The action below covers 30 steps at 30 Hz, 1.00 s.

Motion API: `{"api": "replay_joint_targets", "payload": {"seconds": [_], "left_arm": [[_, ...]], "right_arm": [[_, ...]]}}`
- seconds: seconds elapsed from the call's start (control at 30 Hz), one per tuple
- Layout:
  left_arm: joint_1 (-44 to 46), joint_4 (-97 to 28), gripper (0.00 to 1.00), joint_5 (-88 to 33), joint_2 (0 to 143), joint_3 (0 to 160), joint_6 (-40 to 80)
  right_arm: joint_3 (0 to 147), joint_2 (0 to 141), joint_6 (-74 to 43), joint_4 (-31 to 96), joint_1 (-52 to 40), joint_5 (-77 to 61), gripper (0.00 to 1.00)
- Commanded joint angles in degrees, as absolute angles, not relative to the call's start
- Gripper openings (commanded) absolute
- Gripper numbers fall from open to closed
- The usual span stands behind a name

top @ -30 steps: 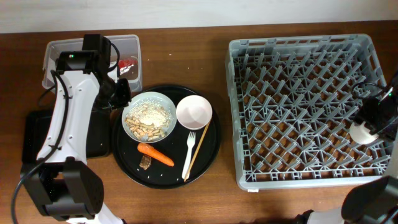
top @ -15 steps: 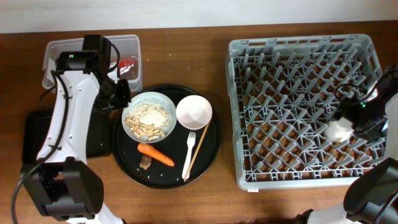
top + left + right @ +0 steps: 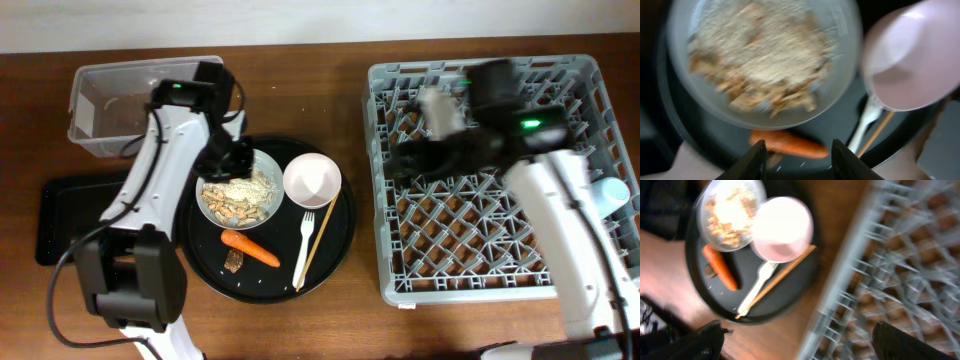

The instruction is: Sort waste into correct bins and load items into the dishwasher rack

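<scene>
I should grab the pink bowl next with my right gripper, by its rim on the side facing the rack, so its body stays free to load into the dishwasher rack (image 3: 500, 270).
The pale grey plate-bowl (image 3: 238, 192) of grainy food scraps (image 3: 757, 55), the pink bowl (image 3: 312, 180), the white fork (image 3: 304, 250), the chopsticks (image 3: 319, 238), the orange carrot (image 3: 250, 248) and the brown morsel (image 3: 234, 262) lie on the round black tray (image 3: 340, 235). My left gripper (image 3: 238, 160) hangs open and empty over the plate-bowl, and its wrist view shows the carrot (image 3: 787, 142) just ahead of its fingers (image 3: 801, 161). My right gripper (image 3: 402, 160) is open and empty over the left side of the dishwasher rack (image 3: 500, 270). A light blue cup (image 3: 611, 191) lies at the rack's right edge.
The clear tub (image 3: 105, 100) stands at the back left, partly hidden by my left arm. The shallow black tray (image 3: 58, 215) lies left of the round tray. The red wrapper and tissue are not visible. The right wrist view shows bare wood (image 3: 805, 325) between tray and rack.
My left gripper moved right from the clear tub to above the plate-bowl. My right arm swung from the rack's right side to its left side, now empty; a pale cup lies at the right edge.
</scene>
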State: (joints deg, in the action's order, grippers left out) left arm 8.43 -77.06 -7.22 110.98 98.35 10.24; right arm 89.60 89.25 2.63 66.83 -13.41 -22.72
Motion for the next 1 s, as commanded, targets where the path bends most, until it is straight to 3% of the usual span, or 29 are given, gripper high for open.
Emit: {"api": "replay_joint_targets", "payload": {"seconds": [0.0, 0.13, 0.23, 0.27, 0.3, 0.43, 0.47, 0.53, 0.63, 0.77, 0.83, 0.9, 0.97], "left_arm": [[1.65, -78.67, 0.41, -3.42, 110.52, 98.28, 10.90], [-5.21, -79.13, 0.42, -3.62, 110.52, 98.28, 11.31], [-5.41, -78.46, 0.42, -3.62, 110.52, 98.28, 11.31], [-5.41, -78.43, 0.42, -3.60, 110.54, 98.28, 11.31], [-5.41, -78.46, 0.42, -3.62, 110.54, 98.28, 11.29], [-5.41, -78.48, 0.42, -3.62, 110.54, 98.28, 11.29], [-5.41, -78.48, 0.42, -3.62, 110.54, 98.28, 11.31], [-5.41, -78.50, 0.42, -3.62, 110.54, 98.28, 11.31], [-5.41, -78.50, 0.42, -3.62, 110.54, 98.28, 11.31], [-5.41, -78.52, 0.42, -3.62, 110.54, 98.28, 11.31], [-5.41, -78.52, 0.42, -3.62, 110.54, 98.28, 11.31], [-5.41, -78.87, 0.42, -3.62, 110.54, 98.28, 11.29], [-5.41, -78.98, 0.42, -3.62, 110.54, 98.28, 11.29]], "right_arm": [[89.89, 95.04, -3.79, 61.63, -25.12, -10.33, 0.98], [89.89, 107.74, -14.17, 54.89, -29.65, -4.01, 0.95], [89.89, 115.37, -15.59, 51.09, -29.61, -3.77, 0.70], [89.89, 117.51, -17.50, 50.06, -29.61, -3.79, 0.56], [89.89, 118.50, -18.17, 49.84, -29.61, -3.77, 0.48], [89.91, 119.85, -19.18, 48.27, -29.61, -3.84, 0.38], [90.02, 119.85, -19.16, 47.92, -29.61, -3.81, 0.20], [92.47, 118.96, -18.92, 48.82, -29.54, -3.79, 0.07], [100.53, 114.19, -17.41, 56.99, -28.60, 2.63, 0.04], [108.71, 99.94, -17.43, 74.52, -23.44, 28.03, 0.04], [108.66, 94.41, -17.74, 80.09, -19.22, 28.93, 0.04], [108.62, 88.99, -19.81, 86.65, -8.99, 23.03, 0.04], [104.86, 82.98, -19.81, 86.65, -2.59, 21.45, 0.04]]}}
